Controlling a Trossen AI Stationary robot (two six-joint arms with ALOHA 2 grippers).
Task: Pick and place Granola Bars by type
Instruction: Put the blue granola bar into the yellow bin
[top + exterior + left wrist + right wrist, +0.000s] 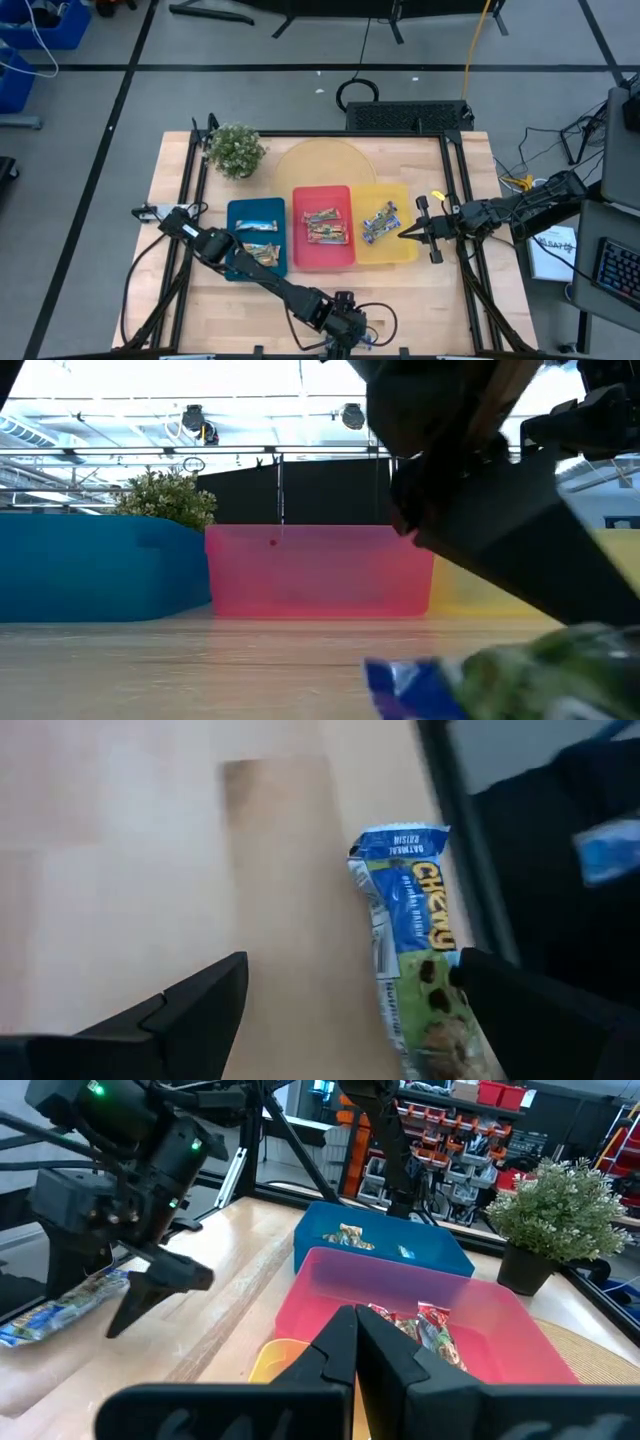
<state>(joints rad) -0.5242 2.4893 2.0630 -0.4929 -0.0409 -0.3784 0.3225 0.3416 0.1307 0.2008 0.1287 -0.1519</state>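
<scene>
The oatmeal raisin bar needs to be sorted into the yellow tray, so my left gripper will next pick it up by its blue Chewy-labeled wrapper section.
A granola bar in a blue-and-green wrapper lies flat on the wood near the table's near edge, also seen in the high view and the right wrist view. My left gripper hovers over it, open, slanting down, with a finger on either side of the bar; the bar lies close to one finger. More bars lie in the blue tray, the red tray and the yellow tray. My right gripper is shut and empty, level at the yellow tray's right side.
The three trays stand side by side in the table's middle. A small potted plant and a round wooden board sit behind them. Black frame rails run along the table's left and right sides. Bare wood lies between the trays and the near edge.
</scene>
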